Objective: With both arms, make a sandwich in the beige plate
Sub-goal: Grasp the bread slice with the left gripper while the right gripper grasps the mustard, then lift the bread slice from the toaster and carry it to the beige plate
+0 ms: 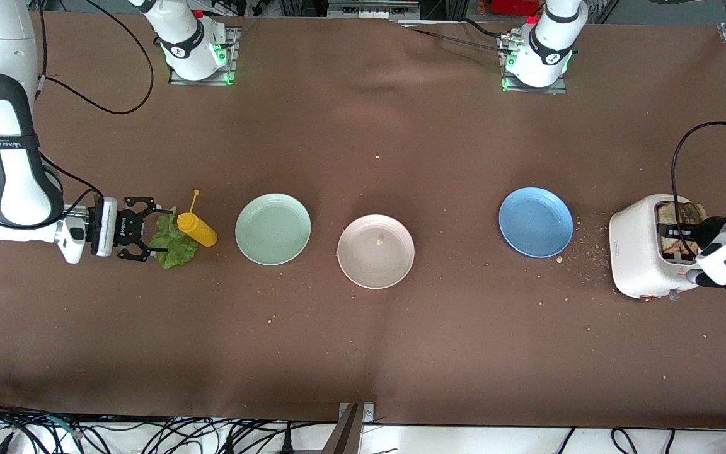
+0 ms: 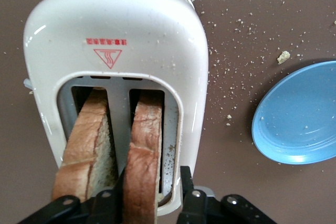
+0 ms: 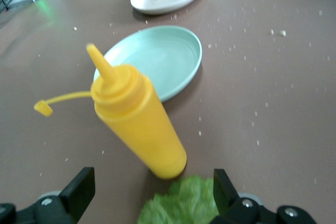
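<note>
The yellow sauce bottle lies ahead of both fingers of my right gripper, past the lettuce leaf, so moving toward the bottle comes first, before closing on it.
Two brown toasted bread slices stand in the slots of a white toaster at the left arm's end of the table. My left gripper is closing on a slice in the toaster. One finger sits between the slices and the other outside the toaster's wall, straddling one slice. The beige plate lies mid-table with only a crumb on it. My right gripper stands open over a green lettuce leaf, holding nothing. The leaf lies between its fingers.
A yellow sauce bottle stands upright beside the lettuce, its cap off on a tether. A mint green plate sits between the bottle and the beige plate. A blue plate sits near the toaster. Crumbs are scattered around the toaster.
</note>
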Controlling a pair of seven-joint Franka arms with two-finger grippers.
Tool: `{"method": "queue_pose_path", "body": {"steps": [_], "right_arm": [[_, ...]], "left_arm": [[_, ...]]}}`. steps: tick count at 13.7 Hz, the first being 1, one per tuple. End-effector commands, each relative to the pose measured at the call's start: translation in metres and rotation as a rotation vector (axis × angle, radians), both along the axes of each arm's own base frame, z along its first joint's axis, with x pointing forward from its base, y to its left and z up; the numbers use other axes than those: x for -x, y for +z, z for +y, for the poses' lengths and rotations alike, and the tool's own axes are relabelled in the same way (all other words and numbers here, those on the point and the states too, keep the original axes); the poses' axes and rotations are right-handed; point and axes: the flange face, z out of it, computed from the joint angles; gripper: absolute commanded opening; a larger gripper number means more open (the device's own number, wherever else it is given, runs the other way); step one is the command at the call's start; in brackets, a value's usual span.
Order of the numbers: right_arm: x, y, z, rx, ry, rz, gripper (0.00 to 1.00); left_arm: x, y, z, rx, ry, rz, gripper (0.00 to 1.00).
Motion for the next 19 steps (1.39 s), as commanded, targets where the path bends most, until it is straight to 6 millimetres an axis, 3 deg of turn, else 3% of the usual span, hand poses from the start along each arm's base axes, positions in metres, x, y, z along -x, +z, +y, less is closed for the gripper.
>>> {"method": "queue_pose_path", "body": {"steps": [1, 2, 4, 8, 10, 11, 14, 15, 16, 19], "right_arm": [[0.001, -0.011, 0.012, -0.131, 0.038, -0.062, 1.00], [0.001, -0.019, 0.013, -0.148, 0.047, -0.079, 1.00], [0.001, -0.024, 0.018, -0.183, 0.047, -0.089, 1.00], [0.012, -0.054, 0.028, -0.287, 0.075, -0.103, 1.00], [0.012, -0.058, 0.030, -0.304, 0.069, -0.107, 0.99], [0.011, -0.057, 0.030, -0.304, 0.071, -0.108, 0.90], [0.010, -0.057, 0.029, -0.298, 0.078, -0.109, 0.13], [0.010, -0.056, 0.031, -0.302, 0.082, -0.105, 0.05], [0.008, -0.054, 0.028, -0.299, 0.077, -0.103, 0.04], [-0.005, -0.025, 0.017, -0.250, 0.099, -0.035, 0.02]], "left_arm": [[0.001, 0.002, 0.004, -0.012, -0.022, 0.014, 0.12], [0.000, 0.004, 0.001, -0.012, -0.026, 0.011, 0.05], [-0.004, 0.015, -0.004, -0.016, -0.027, -0.009, 0.02], [-0.012, 0.069, -0.013, -0.012, -0.031, -0.057, 0.02], [-0.012, 0.100, -0.032, 0.014, -0.049, -0.043, 0.00], [-0.013, 0.116, -0.046, 0.029, -0.062, -0.041, 0.00], [-0.013, 0.127, -0.100, 0.150, -0.008, -0.026, 0.00], [-0.015, 0.126, -0.116, 0.231, 0.048, -0.025, 0.00], [-0.017, 0.120, -0.138, 0.323, 0.077, -0.005, 0.00], [-0.017, 0.084, -0.232, 0.521, 0.032, 0.094, 0.00]]}}
